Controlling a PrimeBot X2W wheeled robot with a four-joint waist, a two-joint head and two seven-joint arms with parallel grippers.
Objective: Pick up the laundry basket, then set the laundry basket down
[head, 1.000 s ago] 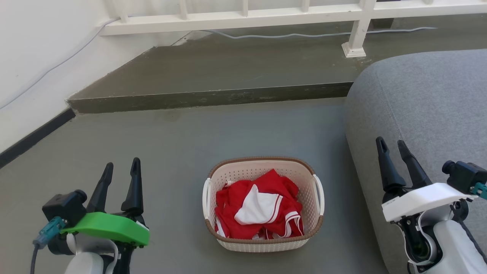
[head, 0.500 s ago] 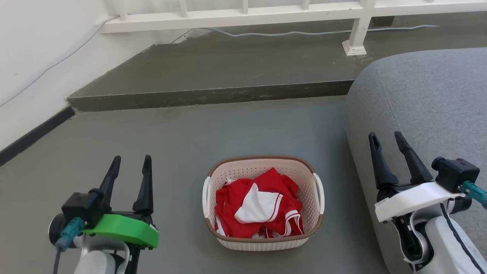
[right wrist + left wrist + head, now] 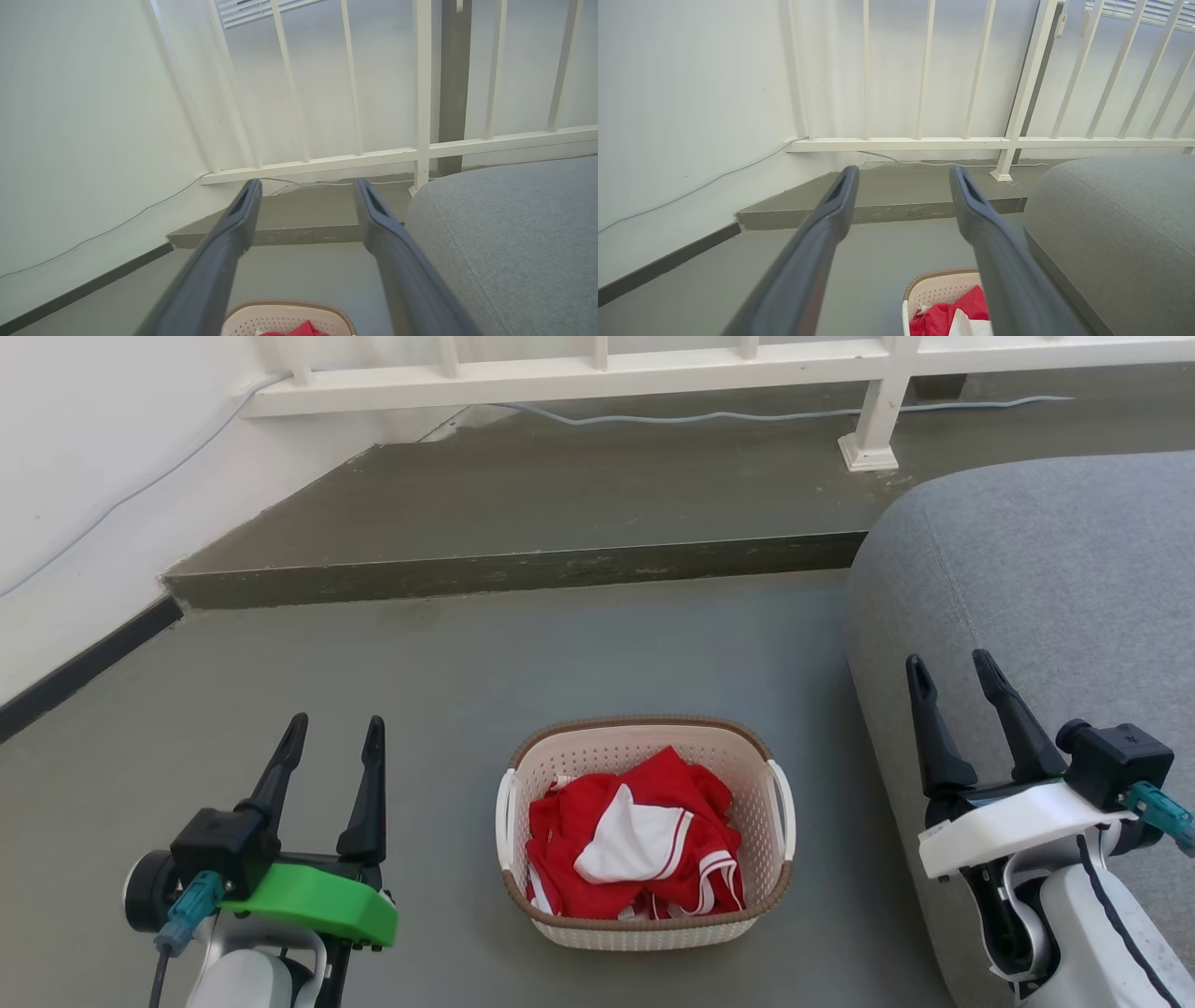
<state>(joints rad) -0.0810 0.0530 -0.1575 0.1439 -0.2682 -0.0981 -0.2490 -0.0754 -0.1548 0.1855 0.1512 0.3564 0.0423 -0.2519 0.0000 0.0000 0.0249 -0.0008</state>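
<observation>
I need to grab the laundry basket's slim white loop handle (image 3: 505, 819) with my left gripper next, because the basket is far wider than my fingers can span.
The laundry basket (image 3: 644, 747) stands on the grey floor at lower centre of the head view, cream-white and perforated, with a brown rim and white side handles. Red and white clothes (image 3: 635, 840) fill it. My left gripper (image 3: 336, 726) is open, well to the basket's left and apart from it. My right gripper (image 3: 952, 665) is open over the grey sofa edge, to the basket's right. The left wrist view shows the left gripper (image 3: 903, 173) with the laundry basket (image 3: 938, 289) low between its fingers. In the right wrist view the laundry basket (image 3: 285, 317) shows at the lower edge, between the right gripper's fingers.
A grey sofa (image 3: 1055, 579) rises close on the basket's right. A raised step (image 3: 513, 569) crosses the floor beyond the basket, with a white railing (image 3: 653, 369) and a cable (image 3: 691, 415) behind. A white wall (image 3: 93, 476) with dark skirting runs along the left.
Both arms have crept forward: the left gripper moved up and right toward the basket, the right gripper rose a little. The basket has stayed in place.
</observation>
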